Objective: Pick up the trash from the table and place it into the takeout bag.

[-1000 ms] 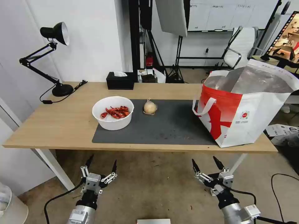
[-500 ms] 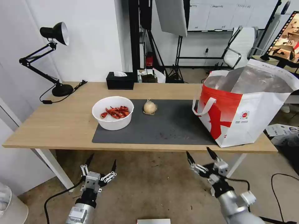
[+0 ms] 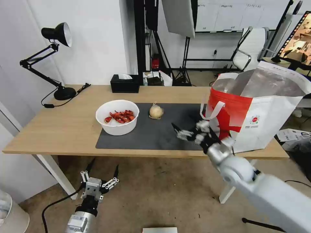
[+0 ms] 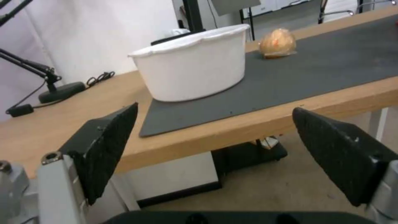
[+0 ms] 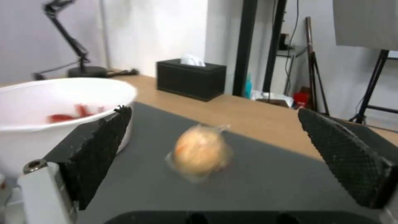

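Observation:
I need to reach the knotted clear bag with my right gripper and grab its plump beige body (image 3: 156,112). Then I can drop this trash into the takeout bag (image 3: 259,113).
A white bowl (image 3: 117,122) of red shell scraps sits on the left end of the dark grey mat (image 3: 152,137) on the light-wood table (image 3: 68,126). Just to its right lies a small knotted clear bag (image 3: 156,112) holding a beige lump. The white-and-red takeout bag (image 3: 259,113) stands open at the table's right end. My right gripper (image 3: 186,130) hovers open over the mat, beside the takeout bag, facing the knotted bag (image 5: 201,152) and the bowl (image 5: 49,102). My left gripper (image 3: 100,176) is open in front of the table's front edge, looking across the tabletop at the bowl (image 4: 195,62).
A black tissue box (image 3: 124,84) stands at the table's back edge, and a black desk lamp (image 3: 63,92) at the back left with its cord on the wood. Light stands and an office chair (image 3: 251,48) are on the floor behind. Bare mat lies between the knotted bag and the takeout bag.
My right arm has risen from below the table's front edge and reached forward over the mat, fingers still open. The left gripper has hardly moved.

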Motion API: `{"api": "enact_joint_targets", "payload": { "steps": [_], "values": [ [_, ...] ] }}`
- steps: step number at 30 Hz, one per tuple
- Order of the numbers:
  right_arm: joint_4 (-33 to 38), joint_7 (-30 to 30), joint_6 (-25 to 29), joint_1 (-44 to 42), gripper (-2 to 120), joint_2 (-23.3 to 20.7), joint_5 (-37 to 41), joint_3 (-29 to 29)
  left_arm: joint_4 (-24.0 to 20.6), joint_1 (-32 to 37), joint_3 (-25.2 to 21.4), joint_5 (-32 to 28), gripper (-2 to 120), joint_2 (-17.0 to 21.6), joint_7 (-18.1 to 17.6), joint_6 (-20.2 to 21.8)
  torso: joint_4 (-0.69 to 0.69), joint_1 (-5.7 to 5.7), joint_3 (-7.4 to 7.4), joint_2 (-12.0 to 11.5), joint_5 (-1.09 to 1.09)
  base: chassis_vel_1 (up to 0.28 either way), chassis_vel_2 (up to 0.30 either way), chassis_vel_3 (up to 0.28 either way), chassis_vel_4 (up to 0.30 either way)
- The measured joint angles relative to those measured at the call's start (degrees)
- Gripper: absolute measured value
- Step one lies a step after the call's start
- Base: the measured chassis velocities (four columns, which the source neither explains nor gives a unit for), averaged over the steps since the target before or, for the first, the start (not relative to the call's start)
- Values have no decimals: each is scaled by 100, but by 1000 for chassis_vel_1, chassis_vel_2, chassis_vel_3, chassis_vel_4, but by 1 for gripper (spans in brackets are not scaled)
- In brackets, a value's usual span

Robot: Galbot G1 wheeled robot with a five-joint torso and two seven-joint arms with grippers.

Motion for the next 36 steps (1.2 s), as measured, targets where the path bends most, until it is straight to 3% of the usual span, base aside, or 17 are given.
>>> {"api": "enact_joint_targets", "payload": {
  "steps": [2, 9, 17, 19, 27, 33, 36],
  "values": [
    [-327, 14, -94, 298, 100, 195, 32, -177, -20, 14, -16, 0, 100, -8, -1, -2, 0, 0, 0, 0, -3, 0, 0, 0, 0],
    [-2193, -133, -626, 1375, 100, 1634, 255, -592, -109, 144, -68, 76, 100, -7, 1, -48, -1, 0, 0, 0, -2, 0, 0, 0, 0],
    [-2997, -7, -1294, 1854, 100, 2341, 273, -799, -92, 193, -71, 189, 100, 159, 3, -105, 0, -1, 0, 0, -3, 0, 0, 0, 0],
    [-3218, 461, -1828, 1976, 100, 2651, 324, -824, -75, 148, -101, 346, 100, 261, 3, -169, 0, -1, -1, 0, -2, 0, 0, 0, 0],
    [-3420, 810, -2465, 2020, 100, 2873, 318, -823, -92, 152, -136, 341, 100, 228, -7, -222, -1, -2, -1, 0, -1, 0, 0, 0, 0],
    [-3540, 798, -2501, 2059, 100, 2923, 334, -805, -70, 145, -116, 338, 100, 209, -9, -230, -2, -2, -1, 1, 0, 0, 0, 0, 0],
    [-3616, 758, -2611, 2068, 87, 2946, 338, -804, -76, 154, -120, 326, 100, 202, -14, -233, -1, -2, -1, 1, 0, 0, 0, 0, 0]
  ]
}}
